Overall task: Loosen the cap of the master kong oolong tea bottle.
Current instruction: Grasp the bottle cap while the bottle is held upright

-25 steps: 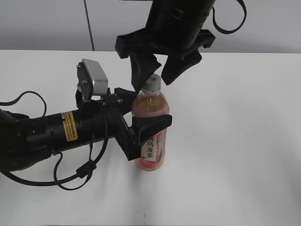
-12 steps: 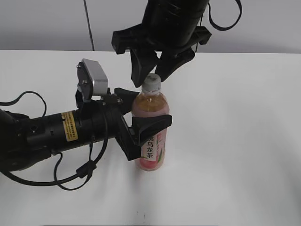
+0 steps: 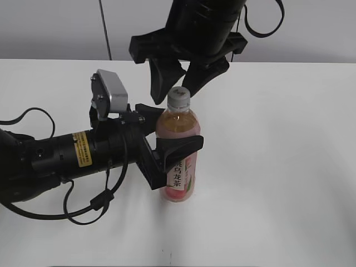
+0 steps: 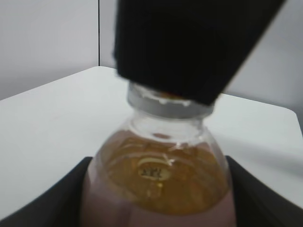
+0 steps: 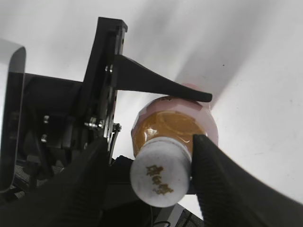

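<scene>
The robot's right gripper will next pinch the white cap around its rim [image 3: 178,97] to open the bottle, and it will leave the amber body [image 3: 178,121] to the left gripper.
The master kong oolong tea bottle [image 3: 179,167] stands upright on the white table, with amber tea and a pink label. My left gripper [image 3: 167,134] is shut on its body from the left; in the left wrist view the bottle [image 4: 156,184] fills the space between its fingers [image 4: 158,210]. The white cap [image 3: 179,98] is on the bottle. My right gripper [image 3: 176,92] hangs over it from above, open, one finger on each side. In the right wrist view the cap [image 5: 160,176] sits between the fingers [image 5: 150,178], close against the right one, with a gap on the left.
The white table [image 3: 278,167] stretches around the bottle. My left arm and its cables [image 3: 67,161] lie across the table's left side. A grey wall [image 3: 55,28] runs behind the far edge.
My right gripper has shifted a little up and to the left over the cap and turned slightly. The bottle and the left gripper have not moved.
</scene>
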